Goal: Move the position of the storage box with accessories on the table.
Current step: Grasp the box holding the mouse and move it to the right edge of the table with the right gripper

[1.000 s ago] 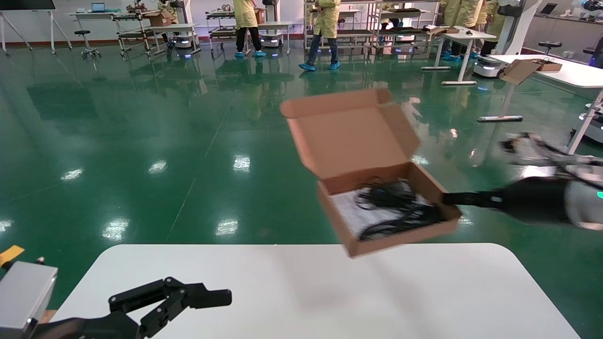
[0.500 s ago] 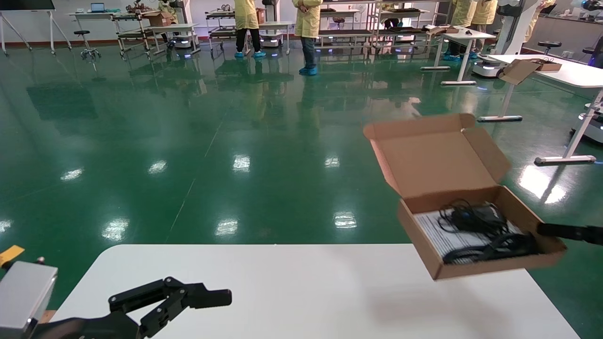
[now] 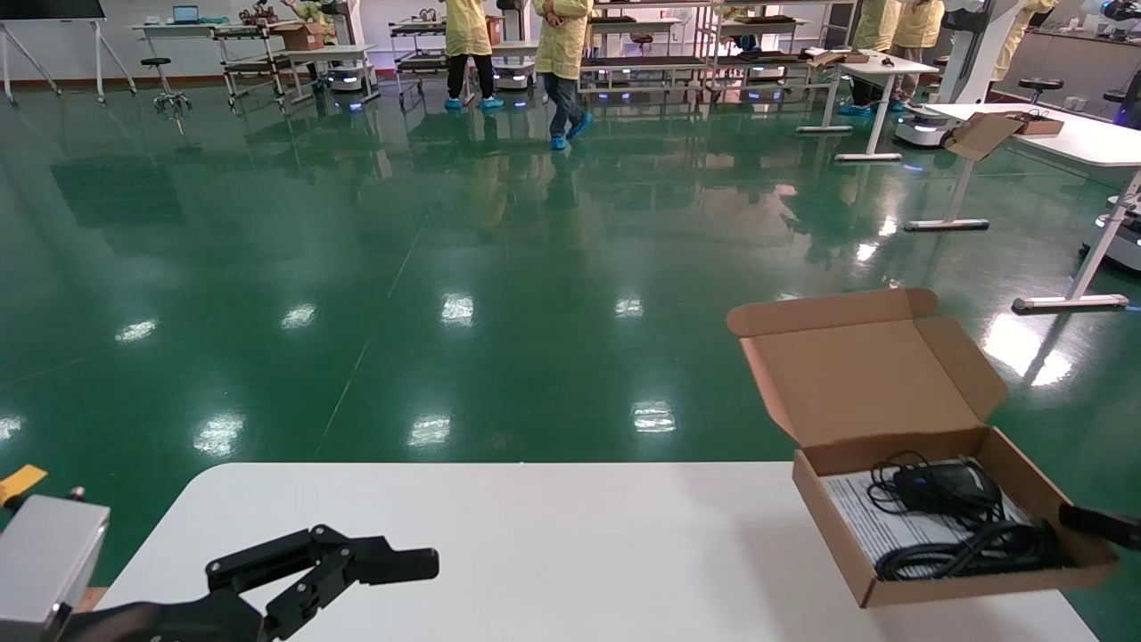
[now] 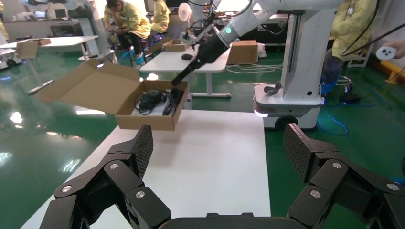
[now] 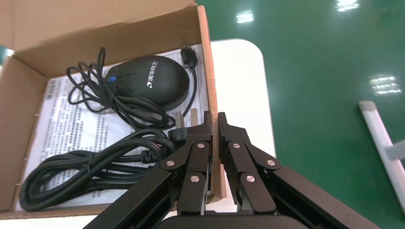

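Note:
I need to lower the box with my right gripper before I release it: in the head view, the box's lower edge (image 3: 968,588) is hanging above the white tabletop.
The storage box (image 3: 963,584), brown cardboard with its lid (image 3: 869,379) open, is at the far right end of the white table (image 3: 579,553). Whether it touches the tabletop I cannot tell. In it lie a black oval mouse (image 3: 947,486), a coiled black cable (image 3: 963,551) and a printed white sheet (image 3: 869,517). My right gripper (image 3: 1065,514) is shut on the box's right side wall (image 5: 209,95); the right wrist view shows the gripper (image 5: 214,117), the mouse (image 5: 148,83), the cable (image 5: 90,167) and the sheet (image 5: 62,119). My left gripper (image 3: 392,557) is open and empty over the near left of the table, far from the box (image 4: 148,121).
The box is just inside the table's right edge, with the green floor (image 3: 357,267) beyond. A separate white desk with another cardboard box (image 3: 985,134) stands far off at the right. People in yellow coats (image 3: 557,45) and shelving are at the back. A white robot base (image 4: 286,100) stands beyond the table.
My right gripper has carried the box to the right and downward, from mid-air beyond the table's far edge to the table's right end. The left arm has not moved.

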Motion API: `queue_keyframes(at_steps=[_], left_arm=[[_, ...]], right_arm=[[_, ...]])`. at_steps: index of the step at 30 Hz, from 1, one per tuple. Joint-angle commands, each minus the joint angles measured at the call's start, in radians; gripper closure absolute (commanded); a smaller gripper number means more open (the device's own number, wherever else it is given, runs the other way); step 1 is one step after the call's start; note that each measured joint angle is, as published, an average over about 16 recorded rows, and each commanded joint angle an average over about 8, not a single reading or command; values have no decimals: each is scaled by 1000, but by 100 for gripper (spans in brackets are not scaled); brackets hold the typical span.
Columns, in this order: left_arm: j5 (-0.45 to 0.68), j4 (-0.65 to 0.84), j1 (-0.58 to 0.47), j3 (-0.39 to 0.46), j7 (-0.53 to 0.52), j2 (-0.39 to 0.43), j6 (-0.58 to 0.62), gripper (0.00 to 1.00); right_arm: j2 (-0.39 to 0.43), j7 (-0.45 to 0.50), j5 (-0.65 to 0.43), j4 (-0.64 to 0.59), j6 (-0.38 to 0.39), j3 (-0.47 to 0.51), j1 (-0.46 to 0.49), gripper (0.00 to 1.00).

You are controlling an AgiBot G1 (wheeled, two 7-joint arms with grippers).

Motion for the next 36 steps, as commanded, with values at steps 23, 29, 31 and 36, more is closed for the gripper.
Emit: queue_keyframes(at_steps=[23, 29, 31, 36], left_arm=[[0, 0, 0, 0, 0, 0, 0, 0], [0, 0, 0, 0, 0, 0, 0, 0], [0, 0, 0, 0, 0, 0, 0, 0], [0, 0, 0, 0, 0, 0, 0, 0]], right_arm=[[-51, -71, 88, 2, 260, 61, -195, 100], [-67, -96, 105, 14, 301, 73, -211, 97], [-70, -105, 112, 18, 313, 78, -215, 72], [-76, -123, 131, 23, 330, 91, -226, 10]])
